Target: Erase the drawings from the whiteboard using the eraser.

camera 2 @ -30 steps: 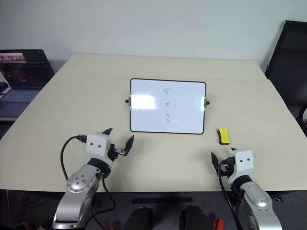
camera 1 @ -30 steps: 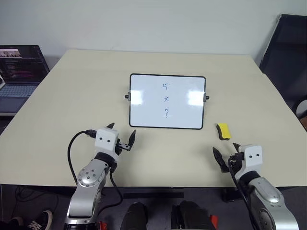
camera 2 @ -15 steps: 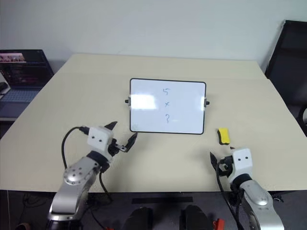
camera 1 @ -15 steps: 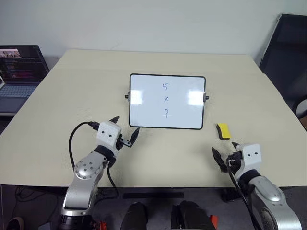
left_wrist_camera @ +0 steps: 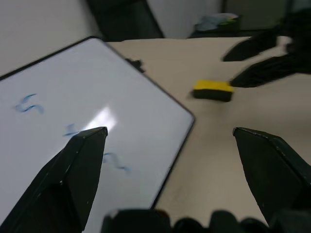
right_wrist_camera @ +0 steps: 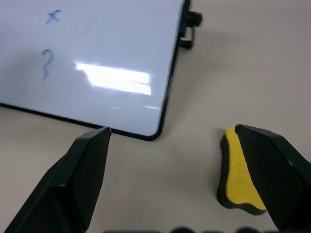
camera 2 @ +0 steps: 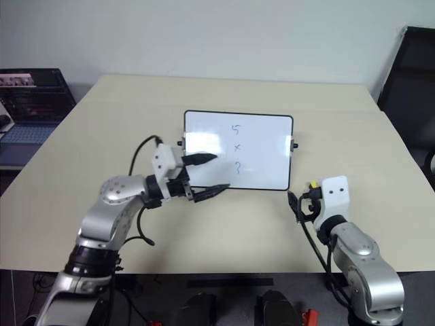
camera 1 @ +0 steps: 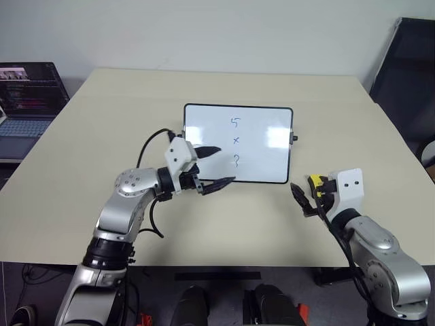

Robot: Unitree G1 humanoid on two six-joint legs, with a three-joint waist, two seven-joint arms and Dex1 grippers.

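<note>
Next, my right gripper grabs the yellow eraser (camera 1: 315, 181) by its long sides, to wipe the blue drawings off the whiteboard.
The whiteboard (camera 1: 262, 159) lies flat in the middle of the table, black-framed, with the drawings (camera 1: 236, 140) in a blue column: a squiggle, an x and a question mark. My left gripper (camera 1: 224, 165) hovers open over the board's near left part, pointing right toward the marks. The yellow eraser (camera 1: 315, 181) lies on the table just right of the board's near corner. My right gripper (camera 1: 310, 193) stands open just in front of it, partly hiding it. In the right wrist view the eraser (right_wrist_camera: 238, 174) sits by one finger, off the board's corner (right_wrist_camera: 155, 131).
A beige table (camera 1: 102, 136) carries everything. An open laptop (camera 1: 24, 95) stands off its left side and a black chair (camera 1: 408, 75) off its right. The left wrist view also shows the right gripper's fingers (left_wrist_camera: 262, 58) beside the eraser (left_wrist_camera: 212, 90).
My left arm swung up and to the right, and its gripper turned to point right over the board's near edge. My right gripper rose and moved forward to the eraser.
</note>
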